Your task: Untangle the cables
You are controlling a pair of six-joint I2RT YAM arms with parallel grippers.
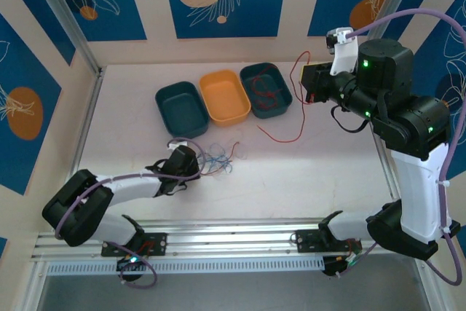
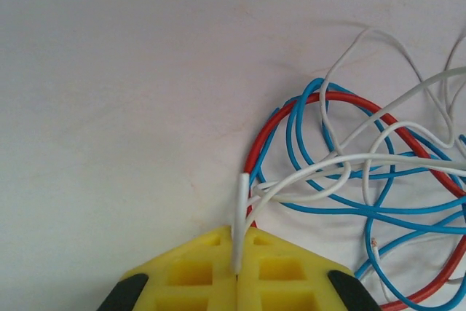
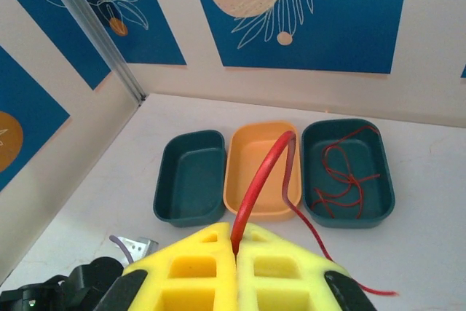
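Observation:
The left gripper needs to let go of the white wire now, since the wire's end is low above the bare, flat table beside the tangle.
The cables [image 1: 218, 156] lie as a loose tangle of blue, white and red wires [image 2: 349, 172] on the white table near its middle. My left gripper [image 1: 191, 159] sits low at the tangle's left edge. It is shut [image 2: 238, 234] on the end of a white wire [image 2: 241, 209] that stands up between the yellow pads. My right gripper [image 1: 302, 81] hangs raised beside the right bin, shut [image 3: 235, 234] on a separate red wire [image 3: 261, 180]. That wire arcs up, then trails down onto the table [image 1: 301, 125].
Three bins stand in a row at the back: a dark teal one [image 1: 180, 109], an orange one [image 1: 225, 97], both bare inside, and a second teal bin [image 1: 261, 68] holding red wires [image 3: 342, 180]. Patterned walls close in the table.

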